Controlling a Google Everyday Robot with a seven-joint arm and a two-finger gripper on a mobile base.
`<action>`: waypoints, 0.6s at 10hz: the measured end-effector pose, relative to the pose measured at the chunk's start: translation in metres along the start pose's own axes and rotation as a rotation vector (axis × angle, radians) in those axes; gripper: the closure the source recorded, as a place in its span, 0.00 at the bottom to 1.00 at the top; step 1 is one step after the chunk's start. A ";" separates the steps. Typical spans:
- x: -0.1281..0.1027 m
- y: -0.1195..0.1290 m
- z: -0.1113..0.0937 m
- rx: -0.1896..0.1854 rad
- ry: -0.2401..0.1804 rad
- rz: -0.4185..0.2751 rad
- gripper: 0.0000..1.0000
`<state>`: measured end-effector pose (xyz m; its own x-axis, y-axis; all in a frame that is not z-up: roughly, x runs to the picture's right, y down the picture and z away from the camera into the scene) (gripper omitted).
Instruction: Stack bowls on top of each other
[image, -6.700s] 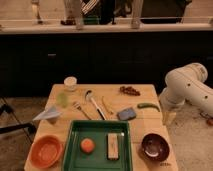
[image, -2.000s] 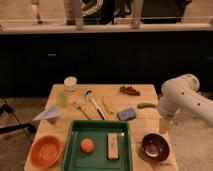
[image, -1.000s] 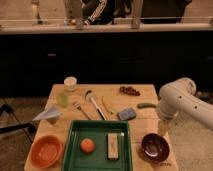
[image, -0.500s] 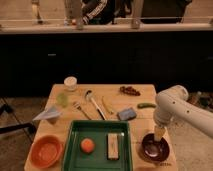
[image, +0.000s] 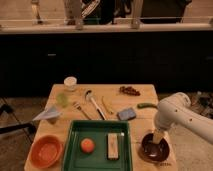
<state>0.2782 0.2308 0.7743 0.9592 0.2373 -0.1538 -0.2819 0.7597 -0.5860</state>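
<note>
The dark maroon bowl should be grabbed by its rim (image: 143, 142) with my gripper next, so that the bowls can be stacked.
The dark maroon bowl (image: 151, 148) sits at the front right corner of the wooden table (image: 112, 95). The orange bowl (image: 46, 151) sits at the front left corner, far from it. My white arm comes in from the right and bends down, with the gripper (image: 158, 136) lowered over the maroon bowl's far side, inside its rim. The gripper stands open and the bowl rests on the table. The gripper's body hides part of the bowl's far rim.
A green tray (image: 95, 125) lies between the bowls, holding an orange ball (image: 87, 145) and a pale bar (image: 114, 145). Behind it are a spoon (image: 92, 102), a blue sponge (image: 127, 114), a green pepper (image: 147, 105), a white cup (image: 70, 82) and a folded paper (image: 46, 115).
The arm has swung down and leftward from above the table's right edge, bringing the gripper onto the maroon bowl. Both bowls have stayed in place.
</note>
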 end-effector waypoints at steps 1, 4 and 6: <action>-0.001 0.002 0.003 -0.002 -0.010 -0.007 0.20; -0.003 0.005 0.009 -0.021 -0.050 -0.052 0.20; -0.004 0.006 0.010 -0.030 -0.069 -0.086 0.20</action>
<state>0.2721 0.2407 0.7793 0.9757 0.2141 -0.0470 -0.1967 0.7606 -0.6187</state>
